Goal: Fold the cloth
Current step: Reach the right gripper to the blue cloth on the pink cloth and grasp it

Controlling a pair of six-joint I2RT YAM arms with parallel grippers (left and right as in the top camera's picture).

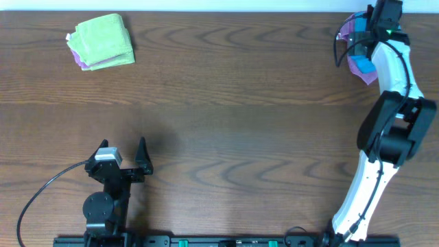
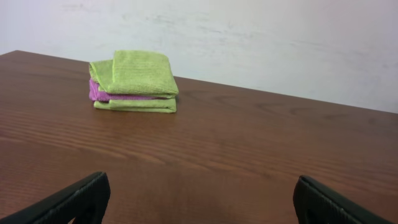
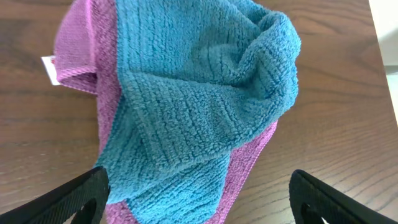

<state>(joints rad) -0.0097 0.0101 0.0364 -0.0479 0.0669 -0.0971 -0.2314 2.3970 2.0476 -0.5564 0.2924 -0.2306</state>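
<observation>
The robot's right gripper will next grip only the sky-blue cloth point(image 3: 199, 99) by its near edge point(image 3: 179, 194), so that the rest stays free to spread for folding.
The sky-blue cloth point(image 3: 199, 99) lies crumpled on top of a purple cloth point(image 3: 81, 50) at the table's far right corner; in the overhead view a bit of it point(image 1: 361, 65) shows beside the arm. My right gripper point(image 3: 199, 202) is open, hovering just above it, with its fingers on either side of the cloth's near edge. In the overhead view the right gripper point(image 1: 370, 31) is over the pile. My left gripper point(image 1: 123, 151) is open and empty near the front left of the table; it also shows in the left wrist view point(image 2: 199, 202).
A lime-green folded cloth point(image 1: 104, 39) with a purple cloth beneath it sits at the far left; it also shows in the left wrist view point(image 2: 134, 81). The table's back edge meets a white wall. A white tag point(image 3: 50, 68) sticks out of the purple cloth.
</observation>
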